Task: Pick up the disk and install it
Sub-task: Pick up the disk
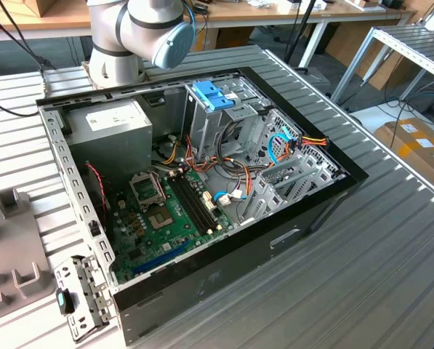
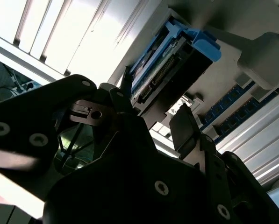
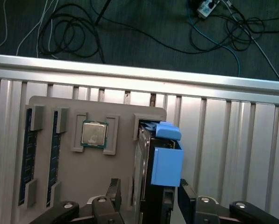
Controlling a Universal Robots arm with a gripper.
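Note:
My gripper is to install the disk in the computer case, so next it should grab the disk by the black section (image 3: 161, 201) beside its light-blue bracket (image 3: 166, 161).
The disk (image 3: 145, 179) stands on edge in a slot of a grey holder tray (image 3: 123, 109), with a light-blue plastic bracket (image 3: 166, 161) clipped around it. In the first wrist view my gripper (image 3: 149, 192) hangs just above it, open, with one finger on each side of the disk and a gap on both sides. The second wrist view shows the disk (image 2: 165, 65) from its connector end, just beyond my open gripper (image 2: 151, 106). Nothing is held. The open computer case (image 1: 326, 196) lies on the ribbed metal table in the exterior view.
The tray also holds a processor chip (image 3: 93, 134) and memory sticks (image 3: 28, 158). Cables lie on the dark floor beyond the table edge. Inside the case are a green mainboard (image 1: 158, 218), a grey power supply box (image 1: 111, 120) and a drive cage with a blue bracket (image 1: 209, 94).

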